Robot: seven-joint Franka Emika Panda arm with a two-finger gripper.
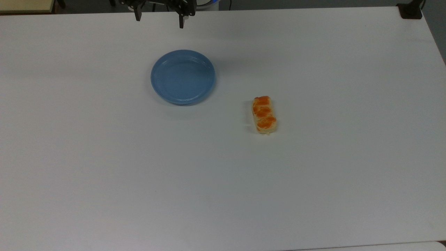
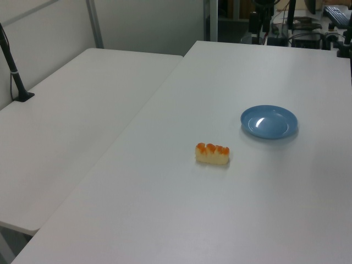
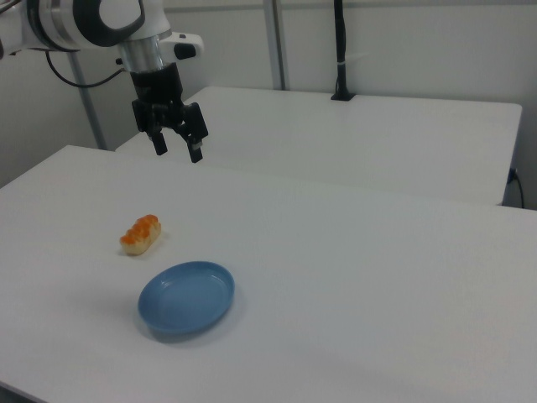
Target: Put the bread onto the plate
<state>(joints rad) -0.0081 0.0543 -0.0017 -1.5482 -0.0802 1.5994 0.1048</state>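
My gripper needs to put the bread onto the blue plate (image 2: 269, 122), so it should grab the bread (image 2: 212, 153) by its long sides next.
The bread (image 1: 264, 114) (image 2: 212, 153) (image 3: 140, 233), a pale-tan oblong loaf with orange bumps on top, lies on the white table (image 1: 313, 174). A round blue plate (image 1: 183, 77) (image 2: 269, 121) (image 3: 186, 296) sits empty to the bread's upper left in the top view. My gripper (image 1: 159, 19) (image 3: 177, 148) hangs open high above the table, at the top edge of the top view beyond the plate. It holds nothing and touches neither thing.
A second white table (image 2: 71, 121) adjoins along the left view's left, with a black post (image 2: 14, 71) standing on it. A black clamp base (image 1: 410, 10) sits at the top view's upper right corner. Equipment (image 2: 291, 27) stands beyond the far table edge.
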